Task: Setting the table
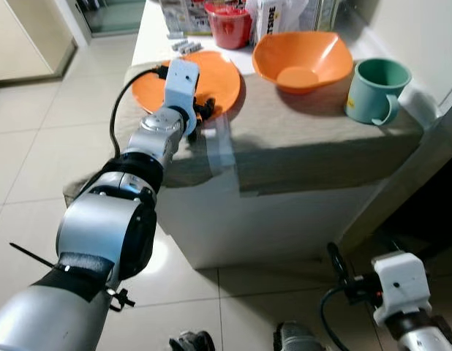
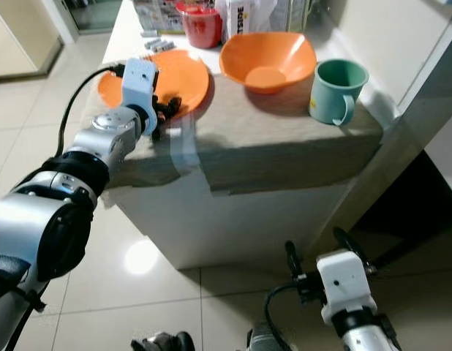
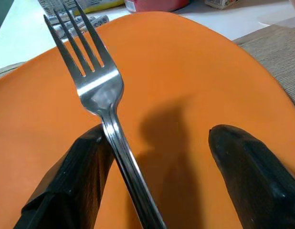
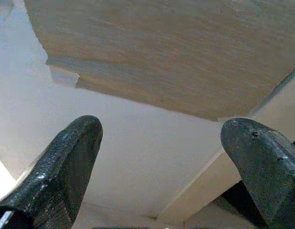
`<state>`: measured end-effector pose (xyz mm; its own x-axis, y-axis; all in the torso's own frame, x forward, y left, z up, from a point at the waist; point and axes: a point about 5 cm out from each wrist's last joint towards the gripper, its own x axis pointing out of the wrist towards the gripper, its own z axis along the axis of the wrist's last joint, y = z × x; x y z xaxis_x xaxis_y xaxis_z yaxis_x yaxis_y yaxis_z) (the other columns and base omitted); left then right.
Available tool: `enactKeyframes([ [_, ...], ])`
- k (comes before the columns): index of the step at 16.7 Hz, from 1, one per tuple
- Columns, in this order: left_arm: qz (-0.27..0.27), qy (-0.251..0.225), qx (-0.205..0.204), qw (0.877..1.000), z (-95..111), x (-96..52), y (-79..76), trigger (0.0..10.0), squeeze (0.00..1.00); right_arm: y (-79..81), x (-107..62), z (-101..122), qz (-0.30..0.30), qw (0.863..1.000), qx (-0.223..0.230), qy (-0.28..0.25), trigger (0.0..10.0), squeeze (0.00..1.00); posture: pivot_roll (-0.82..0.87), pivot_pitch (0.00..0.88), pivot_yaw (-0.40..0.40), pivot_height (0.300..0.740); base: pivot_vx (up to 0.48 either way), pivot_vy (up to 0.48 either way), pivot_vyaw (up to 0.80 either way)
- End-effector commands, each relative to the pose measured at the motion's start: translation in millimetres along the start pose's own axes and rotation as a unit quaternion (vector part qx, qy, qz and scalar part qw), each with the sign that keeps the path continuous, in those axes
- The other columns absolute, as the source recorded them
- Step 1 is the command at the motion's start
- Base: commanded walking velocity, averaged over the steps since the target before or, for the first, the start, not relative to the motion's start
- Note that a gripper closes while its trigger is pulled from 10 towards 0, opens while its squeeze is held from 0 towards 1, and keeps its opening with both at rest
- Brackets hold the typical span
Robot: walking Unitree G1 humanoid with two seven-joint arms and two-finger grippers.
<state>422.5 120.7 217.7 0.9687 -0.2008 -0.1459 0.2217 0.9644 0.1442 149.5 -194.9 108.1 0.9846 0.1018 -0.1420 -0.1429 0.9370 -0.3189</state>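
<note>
I need to use my left gripper on the silver fork (image 3: 102, 95) next and grab its slim handle (image 3: 129, 167), because pointed tines stick out at the far end of the fork.
An orange plate (image 1: 220, 73) lies at the left end of the cloth-covered counter (image 1: 306, 139). A silver fork (image 3: 102, 95) rests on the plate (image 3: 185, 71), tines pointing away from the wrist. My left gripper (image 1: 204, 111) is down at the plate's near rim, open, its fingers (image 3: 76, 176) on either side of the fork handle; the handle lies against one finger. An orange bowl (image 1: 303, 55) and a green mug (image 1: 376, 89) stand further right. My right gripper (image 2: 319, 252) hangs low in front of the counter, open and holding nothing.
A red container (image 1: 230, 25) and packages stand at the back of the counter. Clear tape (image 1: 222, 150) holds the cloth over the front edge. A grey wall edge (image 1: 401, 183) runs down on the right. Tiled floor (image 1: 36, 146) spreads to the left.
</note>
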Motion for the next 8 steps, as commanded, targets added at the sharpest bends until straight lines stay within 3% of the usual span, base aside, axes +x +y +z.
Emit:
enactKeyframes([
  [1, 0.014, 0.033, 0.010, 0.999, -13.9, -1.6, 5.6, 10.0, 0.00, -1.6, -4.3, -0.2, 0.003, 1.000, -0.001, 0.008, 10.0, 0.00, -0.41, 0.193, 0.119, 0.736, 0.000, 0.000, 0.00],
  [3, 0.015, 0.031, 0.007, 0.999, -12.5, -1.5, 6.1, 10.0, 0.00, -2.4, -5.2, 0.1, 0.000, 1.000, -0.001, 0.011, 10.0, 0.00, -0.41, 0.195, 0.120, 0.736, 0.000, 0.000, 0.00],
  [4, 0.015, 0.028, 0.008, 0.999, -9.7, -1.2, 6.6, 6.2, 0.00, -1.1, -5.4, 0.4, 0.000, 1.000, -0.001, 0.012, 10.0, 0.00, -0.41, 0.193, 0.122, 0.736, 0.000, 0.000, 0.00],
  [5, 0.017, 0.025, 0.007, 1.000, -7.5, -1.2, 7.4, 0.0, 0.00, -0.5, -5.4, 0.2, 0.000, 1.000, 0.000, 0.013, 10.0, 0.00, -0.40, 0.192, 0.125, 0.736, 0.000, 0.000, 0.00],
  [8, 0.021, 0.022, -0.002, 1.000, -4.3, -1.3, 10.4, 0.0, 0.00, 0.2, -4.6, -0.1, -0.002, 1.000, 0.001, 0.016, 10.0, 0.00, -0.40, 0.192, 0.127, 0.736, 0.000, 0.000, 0.00],
])
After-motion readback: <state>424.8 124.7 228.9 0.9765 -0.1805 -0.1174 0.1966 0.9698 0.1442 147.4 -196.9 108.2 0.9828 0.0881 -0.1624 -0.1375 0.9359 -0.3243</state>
